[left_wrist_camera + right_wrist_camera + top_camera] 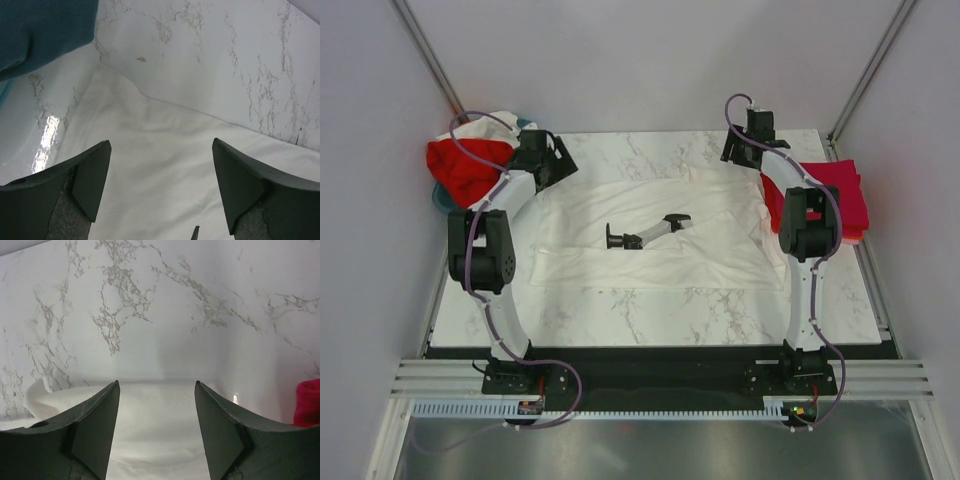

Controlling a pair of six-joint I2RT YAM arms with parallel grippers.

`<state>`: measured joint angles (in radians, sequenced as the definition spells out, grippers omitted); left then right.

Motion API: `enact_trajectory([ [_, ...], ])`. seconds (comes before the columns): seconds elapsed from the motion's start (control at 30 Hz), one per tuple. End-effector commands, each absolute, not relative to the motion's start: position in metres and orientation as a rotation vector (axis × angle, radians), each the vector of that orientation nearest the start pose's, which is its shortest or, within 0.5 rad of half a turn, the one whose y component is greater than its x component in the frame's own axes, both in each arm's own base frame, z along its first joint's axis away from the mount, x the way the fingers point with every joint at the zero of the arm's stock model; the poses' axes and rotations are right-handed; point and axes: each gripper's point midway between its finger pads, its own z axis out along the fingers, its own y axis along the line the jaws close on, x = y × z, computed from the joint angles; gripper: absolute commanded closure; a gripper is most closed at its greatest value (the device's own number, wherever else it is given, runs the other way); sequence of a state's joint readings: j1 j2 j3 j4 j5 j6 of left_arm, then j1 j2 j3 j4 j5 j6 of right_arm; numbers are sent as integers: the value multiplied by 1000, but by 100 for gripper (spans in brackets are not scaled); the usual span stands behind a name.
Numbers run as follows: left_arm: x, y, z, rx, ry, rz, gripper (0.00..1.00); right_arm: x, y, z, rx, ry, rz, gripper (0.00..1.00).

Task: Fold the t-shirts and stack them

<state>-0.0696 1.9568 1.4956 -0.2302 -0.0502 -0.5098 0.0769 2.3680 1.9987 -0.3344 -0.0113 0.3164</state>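
Observation:
My right gripper takes hold of the white t-shirt by its far corner beside the crimson-pink stack next, to fold the t-shirt's far edge inward.
A large white t-shirt lies spread flat in the middle of the marble table. My left gripper is open and empty, just above the shirt's far left corner. The left wrist view shows the jaws wide apart over the white cloth. My right gripper is open and empty at the shirt's far right corner. In the right wrist view it hovers over the white cloth's edge. A red shirt lies heaped in the basket at far left. Folded crimson-pink shirts are stacked at the right edge.
A small black and grey print is on the middle of the white shirt. The teal basket stands at the table's far left corner. Grey walls close in the back and both sides. The red stack's edge shows by the right gripper.

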Motion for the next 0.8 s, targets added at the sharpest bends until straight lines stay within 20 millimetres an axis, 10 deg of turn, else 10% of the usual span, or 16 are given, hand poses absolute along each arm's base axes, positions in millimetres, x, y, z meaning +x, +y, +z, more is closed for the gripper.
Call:
enact_trajectory([
  [0.0, 544, -49, 125, -482, 2189, -243, 11, 628, 82, 70, 145, 2264, 272, 30],
  [0.43, 546, -34, 115, -448, 2231, -127, 18, 612, 80, 11, -24, 2435, -72, 36],
  [0.77, 548, -15, 97, -455, 2299, 30, 31, 612, 69, 16, 30, 2417, -125, 93],
])
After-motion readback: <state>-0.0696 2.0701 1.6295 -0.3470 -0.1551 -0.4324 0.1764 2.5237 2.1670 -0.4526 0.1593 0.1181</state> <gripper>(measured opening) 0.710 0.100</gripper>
